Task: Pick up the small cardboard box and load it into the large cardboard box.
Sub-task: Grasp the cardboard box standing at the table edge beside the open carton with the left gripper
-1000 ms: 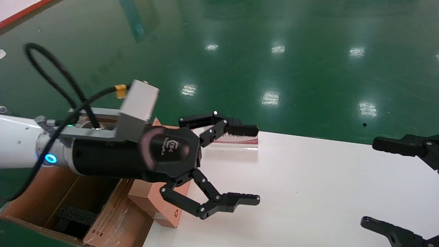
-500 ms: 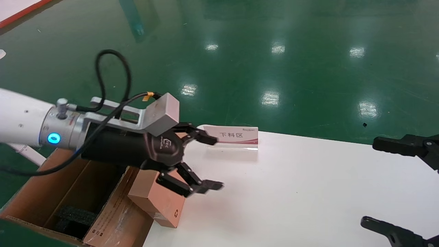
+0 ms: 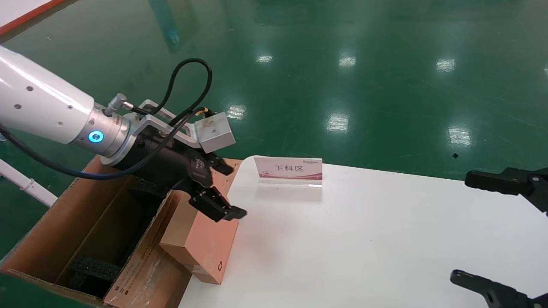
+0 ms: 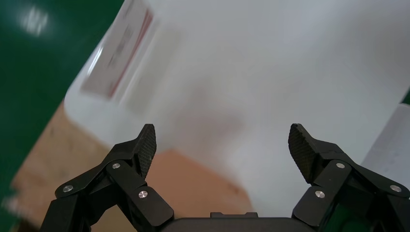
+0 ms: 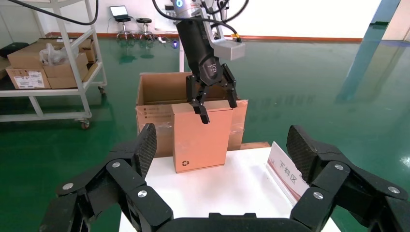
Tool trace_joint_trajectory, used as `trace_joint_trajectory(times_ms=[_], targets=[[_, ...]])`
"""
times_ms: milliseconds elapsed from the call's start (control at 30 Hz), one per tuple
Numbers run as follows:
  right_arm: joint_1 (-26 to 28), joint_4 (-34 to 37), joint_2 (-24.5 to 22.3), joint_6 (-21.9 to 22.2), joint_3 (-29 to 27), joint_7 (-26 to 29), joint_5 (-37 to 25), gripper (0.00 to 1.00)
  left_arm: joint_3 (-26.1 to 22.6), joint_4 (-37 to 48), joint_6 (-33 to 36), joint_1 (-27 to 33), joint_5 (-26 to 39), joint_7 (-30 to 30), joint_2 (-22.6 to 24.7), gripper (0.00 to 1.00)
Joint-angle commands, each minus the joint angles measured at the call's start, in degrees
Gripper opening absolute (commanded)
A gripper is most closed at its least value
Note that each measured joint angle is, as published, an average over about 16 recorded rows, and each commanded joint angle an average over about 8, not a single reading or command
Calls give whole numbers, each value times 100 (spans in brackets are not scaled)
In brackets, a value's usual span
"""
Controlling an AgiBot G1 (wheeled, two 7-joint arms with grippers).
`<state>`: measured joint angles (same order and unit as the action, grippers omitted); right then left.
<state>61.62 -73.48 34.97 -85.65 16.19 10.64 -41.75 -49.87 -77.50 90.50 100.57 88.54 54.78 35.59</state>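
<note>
I need to pinch the small cardboard box across its narrow tan side (image 3: pixel 180 224) with my left gripper next, to put it into the large cardboard box (image 3: pixel 97 236).
The small cardboard box (image 3: pixel 205 244) is pinkish-brown with a recycling mark. It stands at the table's left edge, leaning on a taped flap of the large cardboard box (image 3: pixel 51 239). My left gripper (image 3: pixel 232 191) is open over the small box's upper edge. In the right wrist view one finger hangs in front of the small box (image 5: pixel 200 137) and the other behind its top. The left wrist view shows the small box (image 4: pixel 193 193) below my open left gripper (image 4: pixel 222 145). My right gripper (image 3: pixel 461 226) is open and parked at the table's right side.
A sign card (image 3: pixel 289 169) stands at the back of the white table (image 3: pixel 364 239). Black foam blocks (image 3: pixel 92 269) lie inside the large carton. Green floor lies beyond the table. A shelf rack with cartons (image 5: pixel 48 67) stands far off.
My left gripper has moved back, down and leftward, from in front of the sign card to the top of the small box. The right arm has not moved.
</note>
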Motion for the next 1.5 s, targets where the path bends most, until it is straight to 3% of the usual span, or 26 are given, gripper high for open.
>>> trace_joint_trajectory(times_ms=[33,333,933,1500], targets=[[0,0,0,0,1,0,1,100,-352,-1,-2,240,169,321,36,100],[1,0,-2,2,5,-2,3,100,-1295,-25,-49,890,364,1156,157,100],[3,0,-5,5,12,-6,8,100,-2910,-38,-80,1827,373,2197,400,100],[4,0,-8,8,19,-9,13,100,-3912,-43,-203,2139,243,2821,502,100]])
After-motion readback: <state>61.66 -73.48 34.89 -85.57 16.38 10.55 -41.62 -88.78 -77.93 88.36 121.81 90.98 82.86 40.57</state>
